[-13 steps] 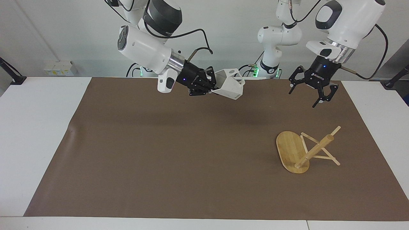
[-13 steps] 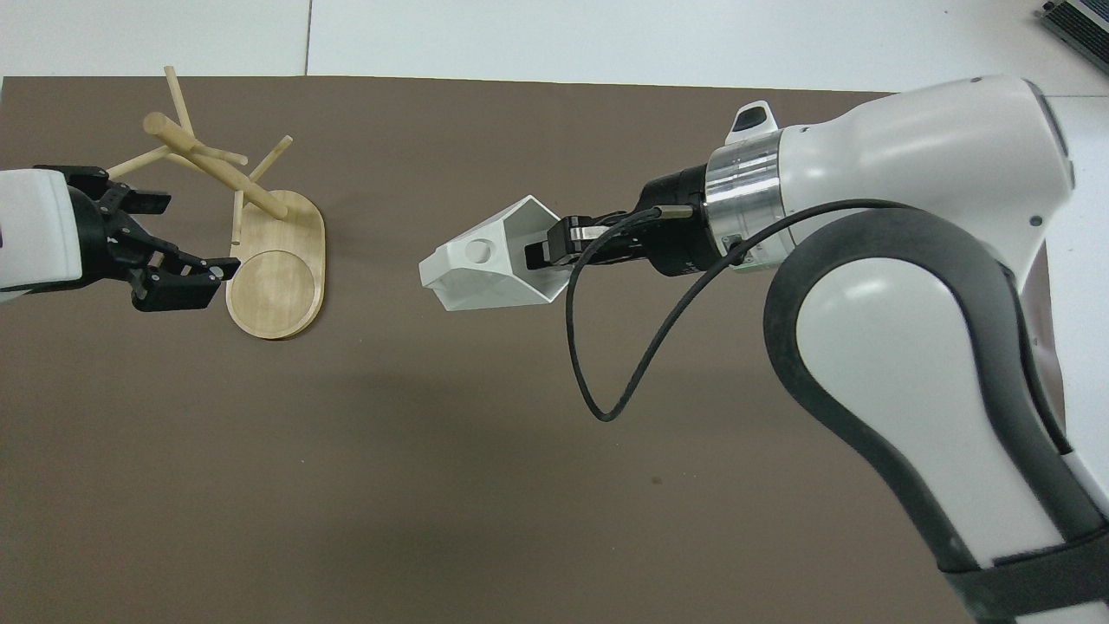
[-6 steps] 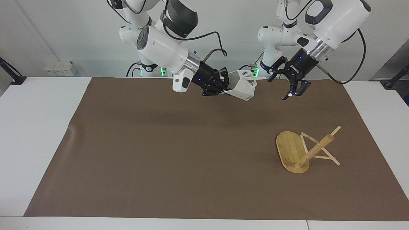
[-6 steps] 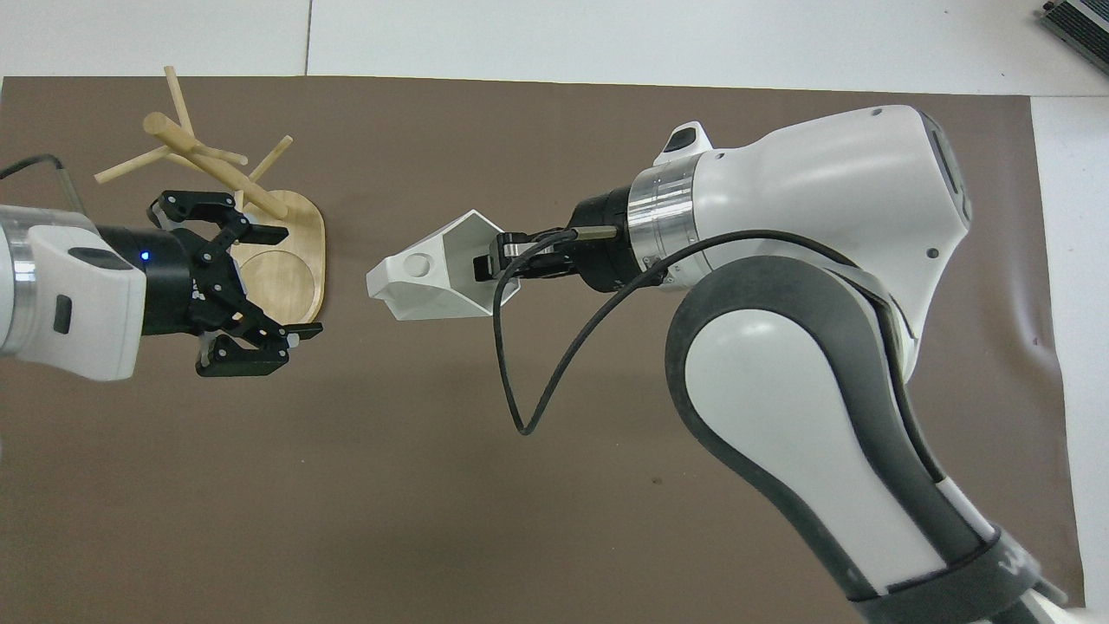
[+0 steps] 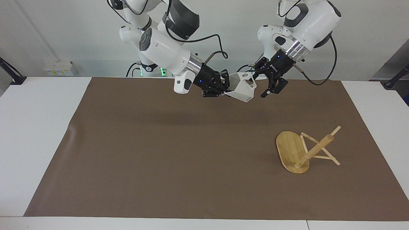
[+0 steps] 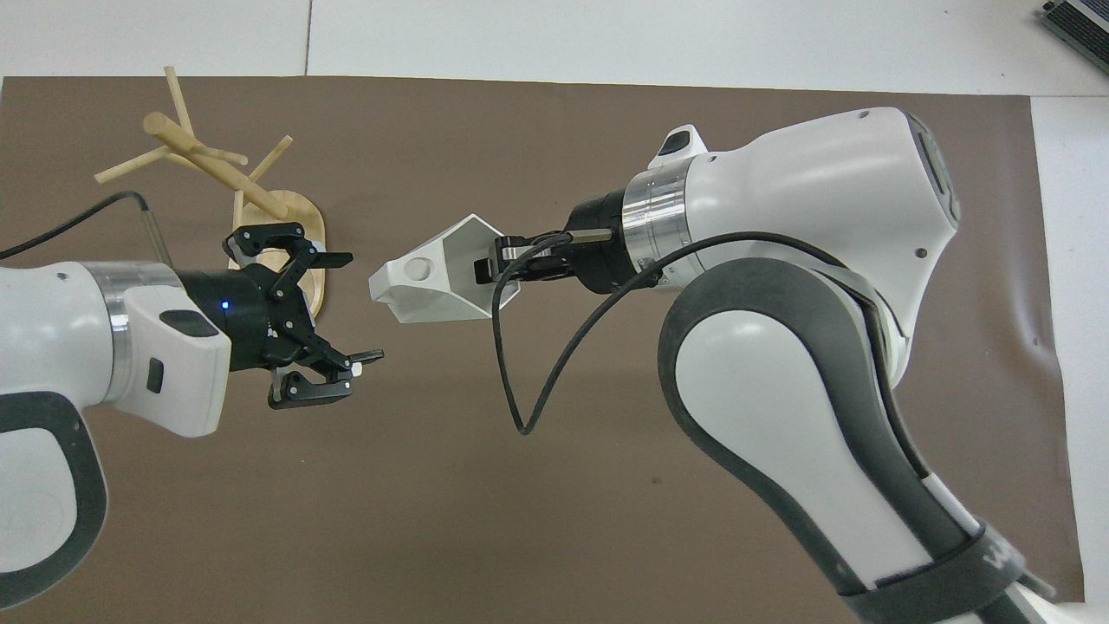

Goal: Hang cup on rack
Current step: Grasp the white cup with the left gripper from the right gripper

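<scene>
My left gripper's fingers stop short of the white faceted cup point(image 6: 433, 282), so the gripper moves toward it, before closing on it.
The white faceted cup point(image 5: 242, 90) point(image 6: 433, 282) hangs on its side in the air over the middle of the mat. My right gripper point(image 5: 225, 89) point(image 6: 496, 264) is shut on its rim, one finger inside the mouth. The handle with its round hole points at my left gripper point(image 5: 260, 83) point(image 6: 359, 305), which stands open and level a short gap from the cup without touching it. The bamboo rack point(image 5: 314, 149) point(image 6: 212, 169) lies tipped over toward the left arm's end of the table. It rests on its oval base's edge point(image 5: 289, 148) and its pegs.
A brown mat point(image 5: 166, 150) point(image 6: 485, 485) covers most of the white table point(image 5: 35, 127). A black cable point(image 6: 554, 364) loops down from the right wrist.
My left gripper has swung from over the rack toward the cup and turned level, staying open. The right gripper carried the cup a little toward it, then held still.
</scene>
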Motion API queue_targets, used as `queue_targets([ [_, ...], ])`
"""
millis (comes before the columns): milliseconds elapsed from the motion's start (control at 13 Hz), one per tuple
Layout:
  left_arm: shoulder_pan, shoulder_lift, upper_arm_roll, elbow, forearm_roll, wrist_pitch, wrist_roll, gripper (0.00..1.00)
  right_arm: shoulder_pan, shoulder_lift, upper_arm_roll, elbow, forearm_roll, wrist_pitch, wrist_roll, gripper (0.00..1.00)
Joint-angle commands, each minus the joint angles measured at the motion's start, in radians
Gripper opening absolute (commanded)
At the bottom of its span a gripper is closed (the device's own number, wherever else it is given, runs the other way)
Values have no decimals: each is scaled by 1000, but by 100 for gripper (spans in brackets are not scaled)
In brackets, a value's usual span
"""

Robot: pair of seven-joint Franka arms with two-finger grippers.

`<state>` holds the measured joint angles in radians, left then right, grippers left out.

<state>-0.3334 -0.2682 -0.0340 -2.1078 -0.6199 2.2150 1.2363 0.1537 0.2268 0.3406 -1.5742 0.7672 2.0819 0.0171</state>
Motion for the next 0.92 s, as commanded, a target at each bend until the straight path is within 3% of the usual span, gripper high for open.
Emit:
queue_targets([
  [0, -39, -48, 16, -61, -32, 71, 19, 100, -8, -1, 12, -3, -14, 12, 24, 0],
  [308, -48, -29, 16, -93, -159, 136, 20, 100, -8, -1, 12, -3, -16, 12, 24, 0],
  [538, -93, 7, 16, -92, -191, 256, 20, 100, -8, -1, 12, -6, -16, 12, 24, 0],
  [846, -121, 32, 16, -78, -225, 302, 20, 100, -8, -1, 12, -6, -23, 14, 37, 0],
])
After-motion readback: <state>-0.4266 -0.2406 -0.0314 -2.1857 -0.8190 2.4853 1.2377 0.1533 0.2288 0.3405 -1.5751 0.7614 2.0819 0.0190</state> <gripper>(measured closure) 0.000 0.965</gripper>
